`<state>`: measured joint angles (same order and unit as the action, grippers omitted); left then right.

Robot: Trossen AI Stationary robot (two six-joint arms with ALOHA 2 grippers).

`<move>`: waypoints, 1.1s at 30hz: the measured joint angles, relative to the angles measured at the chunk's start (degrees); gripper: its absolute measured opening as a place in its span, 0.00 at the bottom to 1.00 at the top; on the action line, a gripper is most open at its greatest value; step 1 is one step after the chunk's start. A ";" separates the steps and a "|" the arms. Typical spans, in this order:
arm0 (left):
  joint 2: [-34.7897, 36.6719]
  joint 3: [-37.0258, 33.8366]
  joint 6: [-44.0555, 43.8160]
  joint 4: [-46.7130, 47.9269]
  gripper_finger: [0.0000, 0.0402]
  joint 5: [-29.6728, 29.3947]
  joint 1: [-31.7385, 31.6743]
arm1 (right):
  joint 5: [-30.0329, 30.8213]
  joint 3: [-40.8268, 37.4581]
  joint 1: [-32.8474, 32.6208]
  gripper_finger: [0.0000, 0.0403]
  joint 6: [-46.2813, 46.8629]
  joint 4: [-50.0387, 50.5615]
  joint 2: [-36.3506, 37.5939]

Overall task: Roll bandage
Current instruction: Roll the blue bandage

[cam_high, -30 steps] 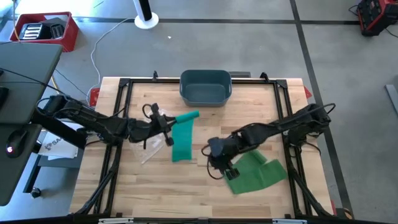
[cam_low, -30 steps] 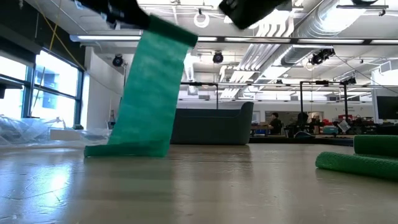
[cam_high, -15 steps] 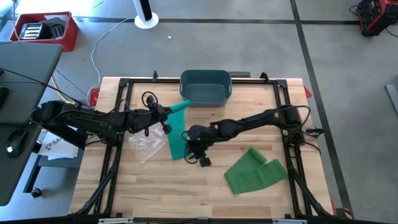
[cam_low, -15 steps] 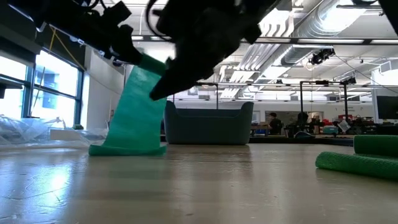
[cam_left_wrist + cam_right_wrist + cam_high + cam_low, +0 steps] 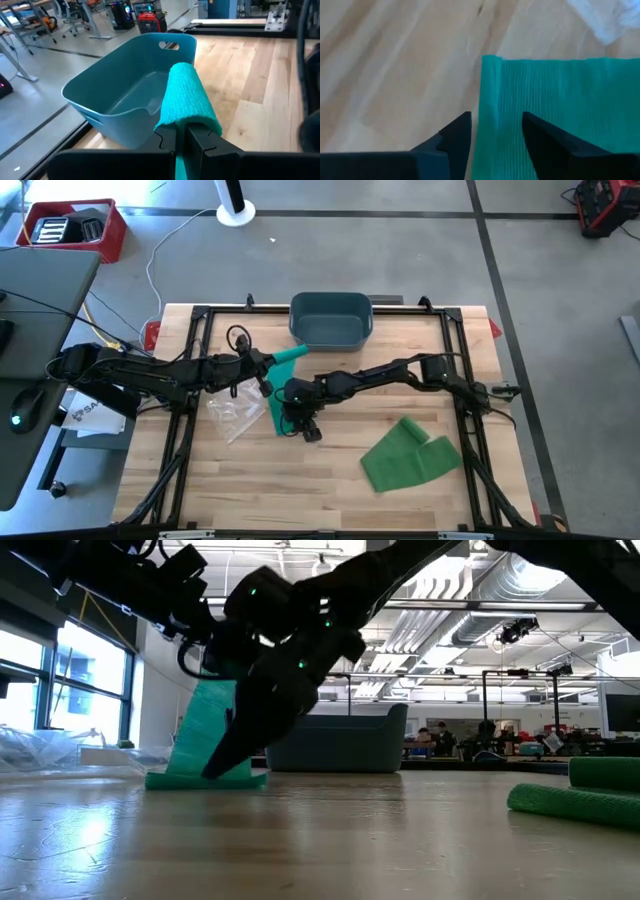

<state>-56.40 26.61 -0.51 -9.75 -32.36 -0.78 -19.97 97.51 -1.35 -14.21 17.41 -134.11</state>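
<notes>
The teal-green bandage (image 5: 570, 95) needs to be stretched out for rolling, so my right gripper should next grab the bandage's folded loose end (image 5: 491, 100).
A teal-green bandage (image 5: 273, 410) hangs from my left gripper (image 5: 268, 368), which is shut on it near the table's middle left. Its lower end (image 5: 180, 780) lies folded on the wood. My right gripper (image 5: 495, 125) reaches in from the table's right and slants down over that lower end, open. Its fingers straddle the bandage's folded lower end (image 5: 483, 75). In the low view the right gripper (image 5: 218, 765) stands in front of the hanging strip (image 5: 205, 725). My left gripper pinches the bandage near its upper end (image 5: 181, 120) between its two fingers, coming roughly level from the table's left. A short curled end (image 5: 187, 90) sticks out past the fingertips. The rest hangs below, with the lower end on the table. My right gripper: I cannot tell whether its fingertips touch the bandage.
A teal bin (image 5: 330, 320) stands at the far middle of the table. A crumpled clear plastic bag (image 5: 235, 415) lies just left of the bandage. A second green bandage (image 5: 408, 456) lies loosely spread at the near right. A black frame (image 5: 200, 320) rims the table.
My right gripper has swept from above the second bandage toward the table's left and down, to the hanging bandage's lower end. My left gripper has sunk and shifted slightly toward the far edge, so the hanging strip stands shorter while its lower end stays on the table.
</notes>
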 joint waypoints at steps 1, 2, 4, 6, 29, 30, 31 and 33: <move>0.00 0.01 -0.13 -0.19 0.00 0.39 0.00 | -0.03 0.12 -0.02 0.43 -0.87 0.29 -0.50; 0.00 0.00 -0.40 -0.25 0.00 0.68 0.00 | -0.20 0.38 -0.06 0.44 -1.18 0.29 -0.86; 0.00 0.00 -0.42 -0.43 0.00 2.00 0.00 | -0.77 0.44 0.21 0.41 -1.30 0.79 -0.87; 0.34 0.02 -0.74 -0.49 0.00 3.39 0.03 | -1.01 0.44 0.44 0.34 -1.46 1.62 -0.89; 14.05 0.04 -14.44 -1.81 0.00 18.80 3.08 | 31.57 -2.36 -2.37 0.00 -4.81 31.31 10.10; 14.10 0.04 -14.41 -2.11 0.00 18.80 3.67 | 32.24 -3.97 -2.39 0.00 -4.15 31.86 11.08; 14.08 0.04 -14.41 -2.67 0.00 18.80 4.20 | 32.67 -5.83 -2.37 0.00 -3.59 31.75 12.21; 14.10 0.05 -14.36 -4.12 0.00 18.75 5.04 | 33.68 -10.18 -2.33 0.00 -1.49 30.50 15.42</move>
<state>-42.30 26.66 -14.87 -13.87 -13.62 4.26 13.71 87.33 -3.68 -15.70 47.91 -118.69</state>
